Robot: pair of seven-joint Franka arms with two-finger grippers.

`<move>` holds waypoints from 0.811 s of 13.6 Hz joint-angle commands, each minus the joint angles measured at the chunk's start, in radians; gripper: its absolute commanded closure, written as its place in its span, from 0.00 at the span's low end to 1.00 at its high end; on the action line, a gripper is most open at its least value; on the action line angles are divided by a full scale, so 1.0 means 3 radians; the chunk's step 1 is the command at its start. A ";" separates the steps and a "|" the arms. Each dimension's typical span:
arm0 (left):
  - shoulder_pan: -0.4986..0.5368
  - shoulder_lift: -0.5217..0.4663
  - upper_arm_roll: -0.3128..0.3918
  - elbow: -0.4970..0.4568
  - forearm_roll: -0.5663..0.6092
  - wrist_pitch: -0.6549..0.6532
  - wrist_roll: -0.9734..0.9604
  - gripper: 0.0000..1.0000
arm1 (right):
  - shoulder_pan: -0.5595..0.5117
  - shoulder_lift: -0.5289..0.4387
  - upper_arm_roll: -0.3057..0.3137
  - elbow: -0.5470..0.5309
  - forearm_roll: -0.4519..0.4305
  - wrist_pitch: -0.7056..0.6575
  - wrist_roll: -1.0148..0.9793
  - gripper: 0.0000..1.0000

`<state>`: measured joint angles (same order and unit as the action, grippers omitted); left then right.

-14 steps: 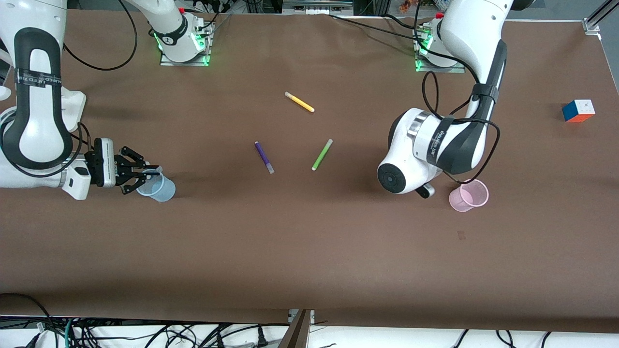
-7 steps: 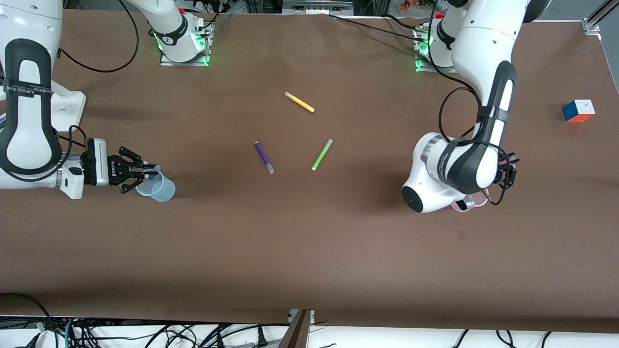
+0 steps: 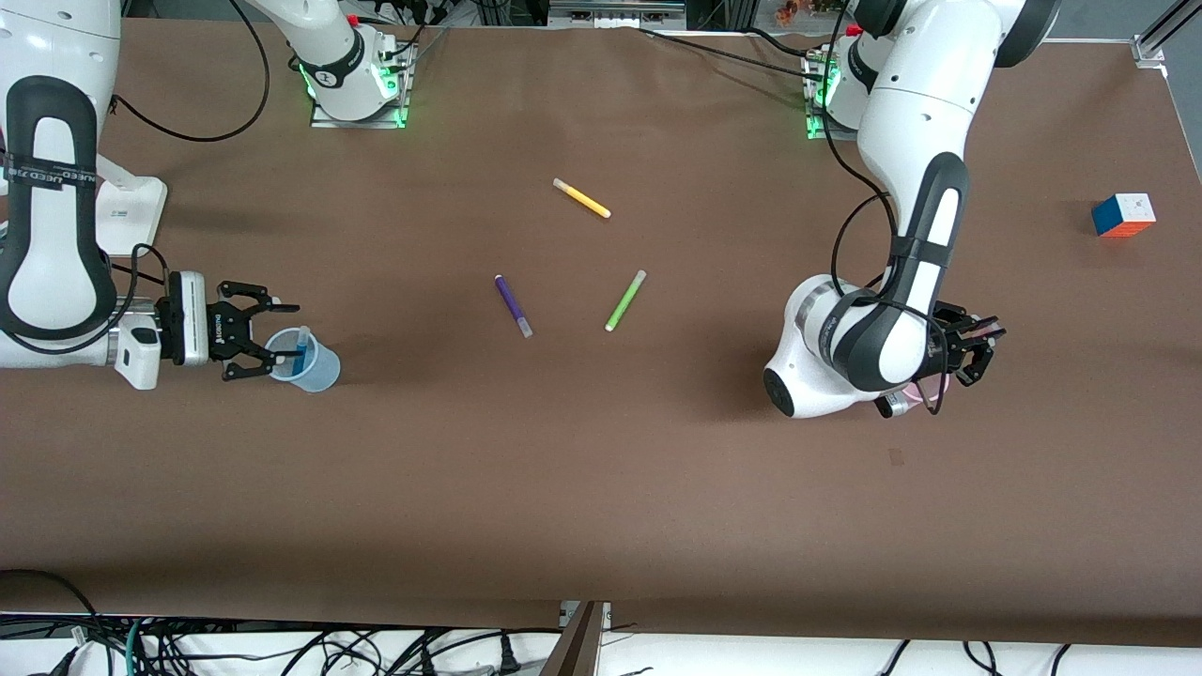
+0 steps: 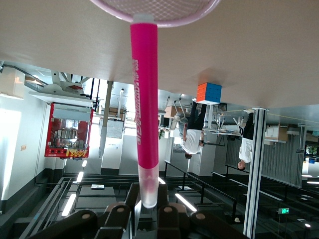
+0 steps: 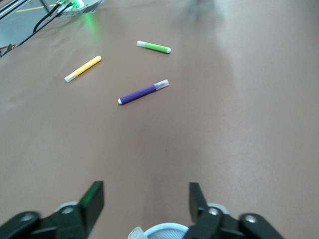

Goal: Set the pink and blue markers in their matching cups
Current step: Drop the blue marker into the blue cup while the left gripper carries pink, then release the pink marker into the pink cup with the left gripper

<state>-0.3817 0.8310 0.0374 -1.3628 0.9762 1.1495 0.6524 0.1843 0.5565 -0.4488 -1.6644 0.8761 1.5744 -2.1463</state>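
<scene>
The pink marker's lower end [image 4: 143, 19] is inside the pink cup's rim [image 4: 183, 22] in the left wrist view, so my left gripper should open its fingers.
The pale blue cup [image 3: 310, 364] stands near the right arm's end of the table with the blue marker [image 3: 300, 347] upright in it. My right gripper [image 3: 255, 342] is open and empty right beside the cup; the right wrist view shows the spread fingers [image 5: 93, 199], the cup rim [image 5: 164, 230] and the marker's cap [image 5: 135, 233]. My left gripper [image 3: 977, 345] is shut on the pink marker [image 4: 143, 99] and holds it over the pink cup [image 4: 154, 9], with the marker's other end at the rim. In the front view the left arm hides most of the pink cup [image 3: 913, 391].
A purple marker [image 3: 513, 305], a lime-green marker [image 3: 625, 300] and a yellow marker [image 3: 581, 198] lie mid-table, also in the right wrist view. A colour cube [image 3: 1122, 214] sits near the left arm's end of the table.
My right gripper has opened and let go of the blue marker, which now stands in the blue cup. My left arm has swung over the pink cup and covers it.
</scene>
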 commanded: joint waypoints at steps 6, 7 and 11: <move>-0.0006 -0.0055 -0.0012 0.0073 -0.0159 0.0024 -0.0006 0.00 | -0.0006 -0.0040 0.0013 0.0577 -0.0316 -0.0227 0.2017 0.00; -0.0016 -0.0065 -0.0012 0.0231 -0.0363 0.0019 -0.0138 0.00 | 0.0004 -0.0040 0.0023 0.0649 -0.0449 -0.0227 0.2340 0.00; 0.0101 -0.0111 0.0008 0.0717 -0.1146 -0.0017 -0.0635 0.00 | 0.0101 -0.0055 0.0034 0.0981 -0.0828 -0.0431 0.3664 0.00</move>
<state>-0.3797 0.8137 0.0396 -1.2111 0.7171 1.1563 0.5118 0.1983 0.5489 -0.4443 -1.4203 0.6817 1.4829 -1.2018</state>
